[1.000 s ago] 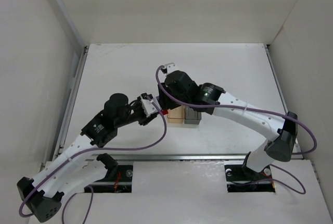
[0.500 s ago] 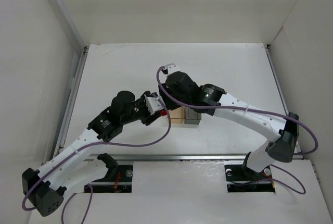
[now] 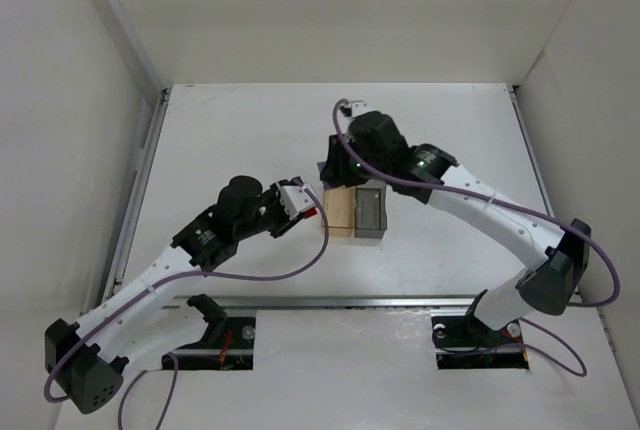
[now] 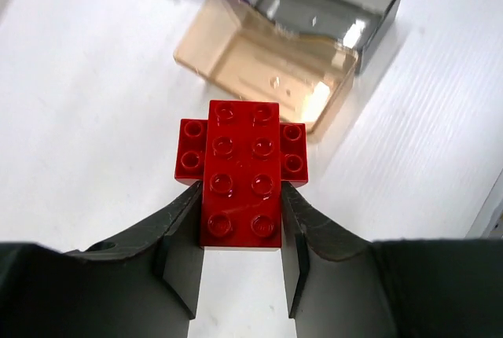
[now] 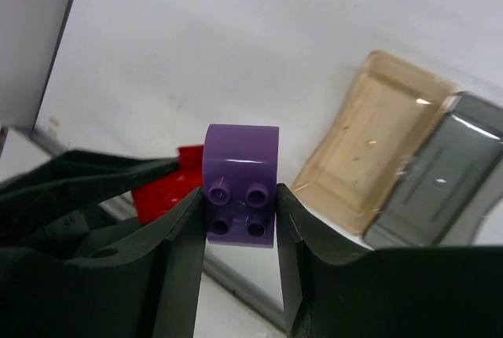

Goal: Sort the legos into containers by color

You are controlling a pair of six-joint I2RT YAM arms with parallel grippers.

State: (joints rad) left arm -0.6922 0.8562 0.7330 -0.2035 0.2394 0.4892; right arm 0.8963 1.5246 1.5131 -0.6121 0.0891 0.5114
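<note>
The red lego would rise along if I lifted my left gripper now. The gripper's fingers pinch the long brick's near end from either side.
My left gripper (image 4: 240, 216) is shut on a red lego (image 4: 240, 173), a long brick with a shorter one across it, held just short of the tan tray (image 4: 267, 63). The dark grey tray (image 4: 338, 0) stands against the tan one's right side. In the top view the left gripper (image 3: 306, 208) is at the tan tray's (image 3: 340, 212) left edge, with the grey tray (image 3: 371, 212) on the right. My right gripper (image 5: 240, 212) is shut on a purple lego (image 5: 241, 185) and hovers above the trays' far left corner (image 3: 330, 172). Both trays look empty.
White walls enclose the table on the left, far and right sides. A metal rail (image 3: 330, 302) runs along the near edge. In the right wrist view the left gripper's dark fingers (image 5: 94, 181) and the red lego (image 5: 161, 189) are just left of the purple lego.
The right gripper has moved up and to the far right with the purple lego, uncovering both trays. The left gripper has moved a little right, toward the tan tray, with the red lego.
</note>
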